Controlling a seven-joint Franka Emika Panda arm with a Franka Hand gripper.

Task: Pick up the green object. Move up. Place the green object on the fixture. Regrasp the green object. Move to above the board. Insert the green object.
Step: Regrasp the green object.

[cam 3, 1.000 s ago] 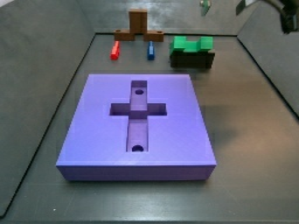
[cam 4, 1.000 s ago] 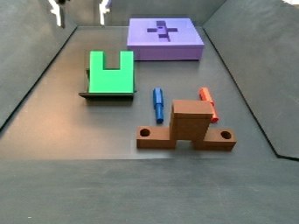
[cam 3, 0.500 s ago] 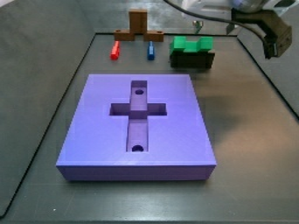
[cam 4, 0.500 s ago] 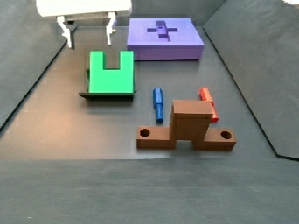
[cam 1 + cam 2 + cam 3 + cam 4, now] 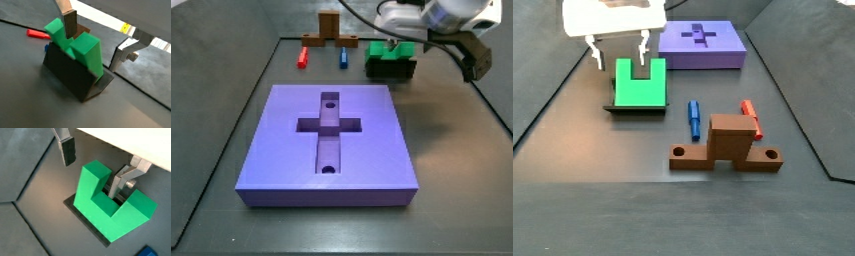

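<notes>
I should next grab the green object with my gripper by its leg farther from the red peg (image 5: 405, 49) (image 5: 87, 49), to insert the object into the purple board.
The green object (image 5: 107, 203) rests on the dark fixture (image 5: 73, 80), its two legs pointing up. Both side views show it as well, green object (image 5: 637, 90) on fixture (image 5: 392, 70), beyond the board's far right corner (image 5: 291, 150). My gripper (image 5: 95, 167) is open and hangs low over the green object. One finger (image 5: 67, 150) stands outside a leg and the other finger (image 5: 123, 180) is over the notch, so that leg lies between them. Neither pad touches the green. The gripper (image 5: 620, 52) shows the same in a side view.
An orange-brown wooden stand (image 5: 724, 142) stands apart from the fixture, with a blue peg (image 5: 694, 118) and a red peg (image 5: 751, 113) lying beside it. Dark side walls enclose the floor. The same stand (image 5: 331, 28) and pegs sit along the back wall.
The gripper has come in from the edge of view and lowered until its open fingers straddle one leg of the green object. The green object, fixture and board have not moved.
</notes>
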